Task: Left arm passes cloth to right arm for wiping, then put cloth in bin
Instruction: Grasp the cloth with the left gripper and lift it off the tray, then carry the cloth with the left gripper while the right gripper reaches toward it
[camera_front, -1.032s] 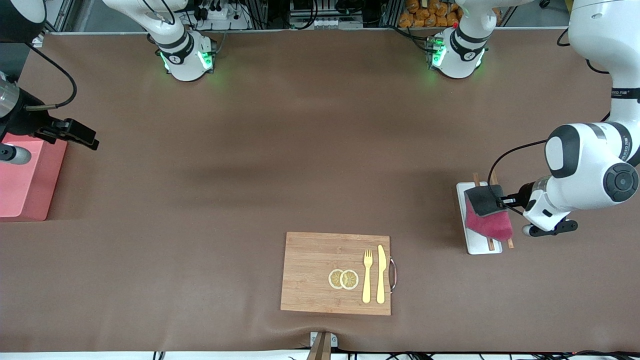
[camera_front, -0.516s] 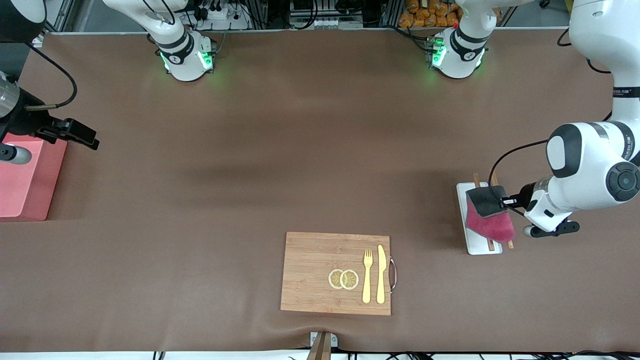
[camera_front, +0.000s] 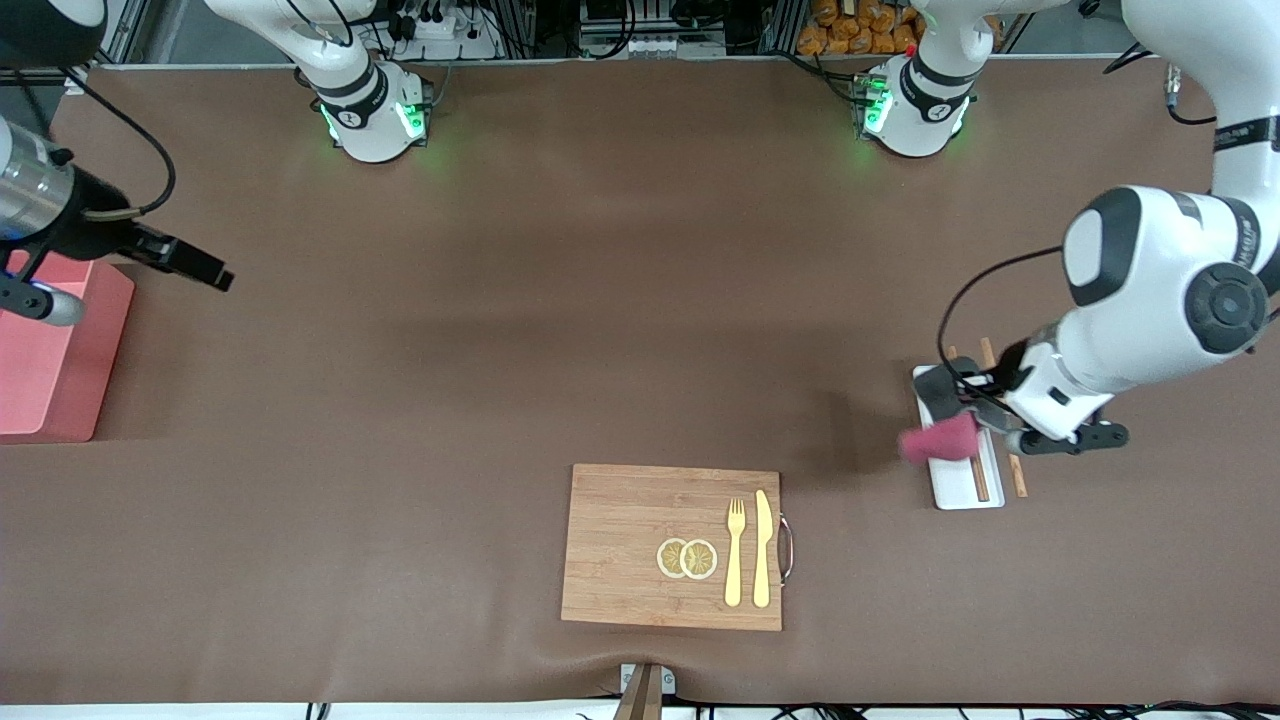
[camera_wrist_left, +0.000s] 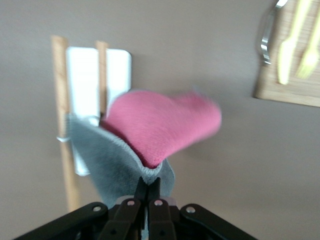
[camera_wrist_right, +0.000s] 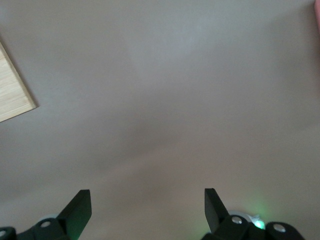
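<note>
The cloth's crimson-pink end (camera_front: 941, 440) needs to stay free for wiping, so my right gripper should grab the cloth by its dark grey part (camera_front: 937, 391) next.
The cloth (camera_front: 938, 440), crimson-pink with a dark grey part, hangs from my left gripper (camera_front: 975, 405) over the white tray. My left gripper is shut on the cloth's grey edge. In the left wrist view the cloth (camera_wrist_left: 165, 125) billows out above the closed gripper (camera_wrist_left: 148, 182). The pink-salmon bin (camera_front: 95, 370) stands at the right arm's end of the table. My right gripper (camera_front: 205, 270) is in the air beside the bin, over bare table. It is open and empty in the right wrist view (camera_wrist_right: 147, 202).
A flat white tray (camera_front: 960, 490) with wooden chopsticks (camera_front: 1016, 478) lies under the cloth. A wooden board (camera_front: 630, 520) with a fork (camera_front: 735, 555), a knife (camera_front: 763, 550) and lemon slices (camera_front: 687, 558) lies near the front edge.
My left gripper has lifted the cloth and carried it toward the right arm's end, and the cloth has swung and bunched. My right gripper has moved out from the bin toward the table's middle.
</note>
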